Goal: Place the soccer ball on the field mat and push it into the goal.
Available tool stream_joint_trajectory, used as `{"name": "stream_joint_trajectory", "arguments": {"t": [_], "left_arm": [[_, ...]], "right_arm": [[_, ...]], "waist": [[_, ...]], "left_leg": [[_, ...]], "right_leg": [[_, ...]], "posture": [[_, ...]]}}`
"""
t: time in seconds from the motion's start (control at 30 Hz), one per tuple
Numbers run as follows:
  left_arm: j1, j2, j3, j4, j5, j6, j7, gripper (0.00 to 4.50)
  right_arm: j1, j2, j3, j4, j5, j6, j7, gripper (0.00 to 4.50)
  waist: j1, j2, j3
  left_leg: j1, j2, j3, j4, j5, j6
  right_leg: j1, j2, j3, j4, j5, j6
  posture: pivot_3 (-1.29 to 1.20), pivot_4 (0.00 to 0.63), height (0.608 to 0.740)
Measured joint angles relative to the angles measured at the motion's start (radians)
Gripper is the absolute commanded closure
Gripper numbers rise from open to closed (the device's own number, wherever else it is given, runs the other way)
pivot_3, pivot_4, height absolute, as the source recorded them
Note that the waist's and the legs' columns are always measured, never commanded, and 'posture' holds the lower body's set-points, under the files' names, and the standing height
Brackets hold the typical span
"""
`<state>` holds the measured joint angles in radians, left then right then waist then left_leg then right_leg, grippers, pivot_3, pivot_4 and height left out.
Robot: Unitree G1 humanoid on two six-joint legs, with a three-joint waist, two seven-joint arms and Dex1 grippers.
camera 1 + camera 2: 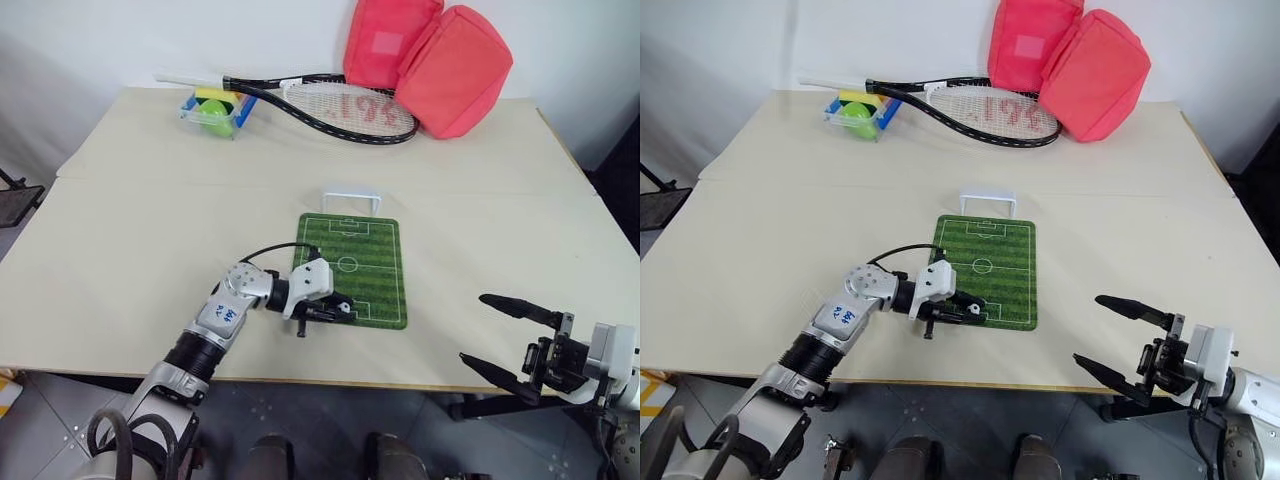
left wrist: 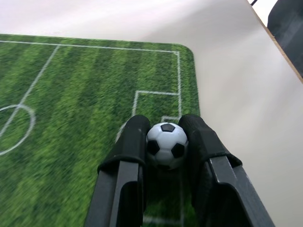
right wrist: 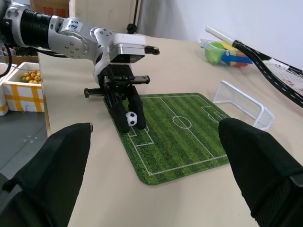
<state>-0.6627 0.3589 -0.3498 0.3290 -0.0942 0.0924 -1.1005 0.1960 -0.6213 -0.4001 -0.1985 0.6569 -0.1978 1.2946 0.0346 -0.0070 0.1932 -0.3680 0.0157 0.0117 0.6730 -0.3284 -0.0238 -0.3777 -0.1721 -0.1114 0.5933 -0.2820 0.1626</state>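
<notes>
My left gripper releases the ball now, since in the left wrist view the soccer ball (image 2: 166, 145) sits low over the printed goal box (image 2: 158, 105).
The soccer ball (image 2: 165, 144), tiny and white with black patches, sits pinched between the two black fingers of my left gripper (image 1: 343, 308), which is shut on it. The ball (image 3: 132, 118) hangs low over the near end of the field mat (image 1: 356, 250), by the printed goal box; whether it touches the mat I cannot tell. The goal (image 1: 351, 199), a small white frame, stands just beyond the mat's far end. My right gripper (image 1: 473, 328) is open with nothing in it, at the table's front edge to the right of the mat.
At the back of the table lie a tennis racket (image 1: 330, 105), two red bags (image 1: 430, 55) and a clear box (image 1: 215, 112) holding a green ball. The table's front edge (image 1: 330, 380) runs close behind the left gripper.
</notes>
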Motion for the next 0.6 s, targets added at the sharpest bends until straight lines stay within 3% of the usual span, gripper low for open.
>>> {"name": "stream_joint_trajectory", "arguments": {"t": [0.03,0.37,0.6], "left_arm": [[0.0,0.0,0.0,0.001,0.0,0.0,-0.003,3.65],[0.0,-0.008,0.001,0.002,0.0,0.0,-0.007,0.47],[0.001,-0.003,0.013,-0.002,0.0,-0.043,-0.021,0.47]], "right_arm": [[0.003,0.002,0.001,-0.002,-0.001,0.0,-0.003,0.0],[0.006,0.006,0.027,-0.04,-0.01,0.002,-0.041,0.0],[0.006,0.006,0.036,-0.05,-0.009,0.004,-0.049,0.0]], "waist": [[-0.001,0.0,0.0],[-0.006,0.0,0.0],[-0.006,0.0,0.0]], "left_leg": [[0.0,0.0,0.0,0.0,0.0,0.0],[0.0,0.0,0.0,0.001,0.0,0.0],[0.0,0.0,0.0,0.002,0.0,0.0]], "right_leg": [[0.0,0.0,0.0,0.0,0.0,0.0],[0.0,0.0,0.0,0.0,0.0,0.0],[0.0,0.0,0.0,0.001,0.0,0.0]], "posture": [[0.0,0.15,0.74],[0.0,0.15,0.74],[0.0,0.15,0.74]]}}
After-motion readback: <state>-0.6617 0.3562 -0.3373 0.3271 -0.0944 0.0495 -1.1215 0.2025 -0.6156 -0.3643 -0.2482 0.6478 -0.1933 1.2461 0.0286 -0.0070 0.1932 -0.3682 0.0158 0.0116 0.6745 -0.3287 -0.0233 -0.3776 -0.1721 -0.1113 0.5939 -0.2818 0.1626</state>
